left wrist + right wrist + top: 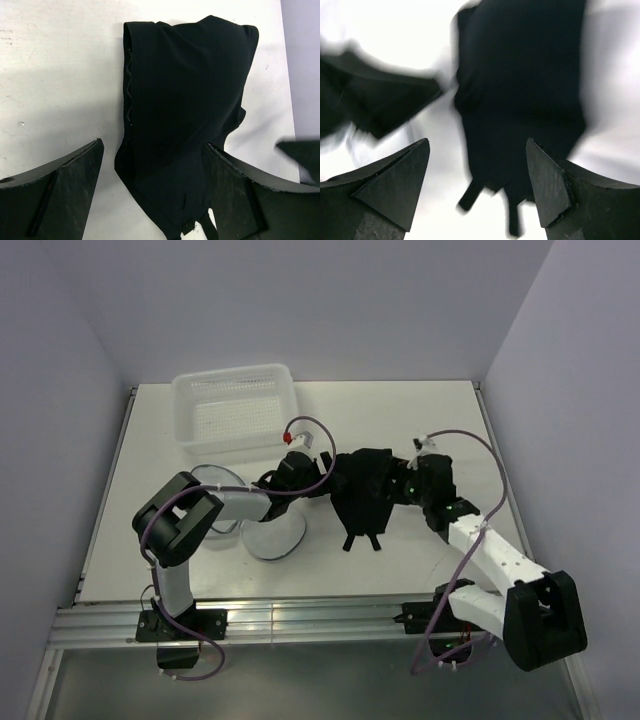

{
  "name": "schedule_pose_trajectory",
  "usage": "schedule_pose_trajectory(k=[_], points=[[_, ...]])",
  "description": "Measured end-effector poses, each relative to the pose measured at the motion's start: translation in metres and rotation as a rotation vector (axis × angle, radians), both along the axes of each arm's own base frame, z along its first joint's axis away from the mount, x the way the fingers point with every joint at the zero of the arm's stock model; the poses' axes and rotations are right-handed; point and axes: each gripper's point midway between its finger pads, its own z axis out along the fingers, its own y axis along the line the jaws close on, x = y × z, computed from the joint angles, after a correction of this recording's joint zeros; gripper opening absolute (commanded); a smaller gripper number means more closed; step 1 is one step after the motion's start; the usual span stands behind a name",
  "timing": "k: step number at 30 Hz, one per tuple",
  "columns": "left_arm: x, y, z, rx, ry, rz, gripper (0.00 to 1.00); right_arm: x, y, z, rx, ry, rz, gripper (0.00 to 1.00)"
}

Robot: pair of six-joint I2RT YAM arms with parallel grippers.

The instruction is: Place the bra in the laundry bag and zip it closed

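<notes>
My right gripper grabs the bra by the edge away from the laundry bag next, so that the folded bra's free side enters the laundry bag first.
The black bra (364,496) lies folded on the white table at the centre, its straps trailing toward the near edge. It fills the left wrist view (185,100) and, blurred, the right wrist view (520,95). My left gripper (322,473) is open at the bra's left edge, jaws wide either side of the fabric. My right gripper (398,486) is open at the bra's right edge, holding nothing. The laundry bag (272,534), a round white mesh pouch, lies left of the bra under the left arm, partly hidden.
A white perforated plastic basket (236,408) stands at the back left of the table (420,420). Grey walls close in on both sides. A metal rail (300,618) runs along the near edge.
</notes>
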Motion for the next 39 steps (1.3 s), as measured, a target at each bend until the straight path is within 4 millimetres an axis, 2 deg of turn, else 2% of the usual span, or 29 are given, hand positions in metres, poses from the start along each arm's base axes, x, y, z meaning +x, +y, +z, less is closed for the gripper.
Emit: schedule_pose_trajectory(k=[2,4,7,11,17,22,27,30,33,36,37,38,39], points=[[0.0,0.0,0.0,0.003,-0.004,-0.003,0.86,0.017,-0.021,0.001,0.012,-0.008,-0.074,0.91],[0.0,0.0,-0.001,0.011,-0.003,-0.005,0.86,0.034,-0.039,-0.007,0.031,0.005,-0.133,0.92],[0.001,0.0,0.0,0.024,-0.002,-0.009,0.86,0.052,-0.054,-0.027,0.066,0.056,-0.173,0.94],[0.007,0.001,0.004,0.029,-0.012,-0.011,0.85,0.063,-0.06,-0.054,0.131,0.126,-0.175,0.97],[0.023,0.0,0.002,0.024,-0.005,-0.004,0.82,0.074,-0.044,-0.067,0.265,0.142,-0.098,0.99],[0.03,-0.005,-0.014,0.044,0.025,-0.013,0.73,0.085,-0.029,-0.061,0.342,0.125,-0.046,0.99],[0.031,-0.01,-0.026,0.056,0.043,-0.03,0.57,0.09,-0.004,-0.058,0.383,0.122,0.019,0.99],[0.031,-0.01,-0.026,0.055,0.045,-0.034,0.56,0.087,0.008,-0.056,0.41,0.123,0.059,1.0],[0.031,-0.011,-0.026,0.055,0.044,-0.036,0.51,0.087,0.011,-0.051,0.421,0.105,0.074,0.99],[0.031,-0.011,-0.026,0.057,0.042,-0.04,0.49,0.088,0.011,-0.051,0.424,0.105,0.073,0.84],[0.031,-0.011,-0.026,0.058,0.042,-0.041,0.49,0.089,0.011,-0.051,0.427,0.104,0.072,0.66],[0.031,-0.011,-0.026,0.058,0.041,-0.041,0.49,0.089,0.011,-0.053,0.425,0.103,0.071,0.52],[0.031,-0.011,-0.026,0.058,0.04,-0.041,0.49,0.09,0.011,-0.054,0.43,0.111,0.063,0.32]])
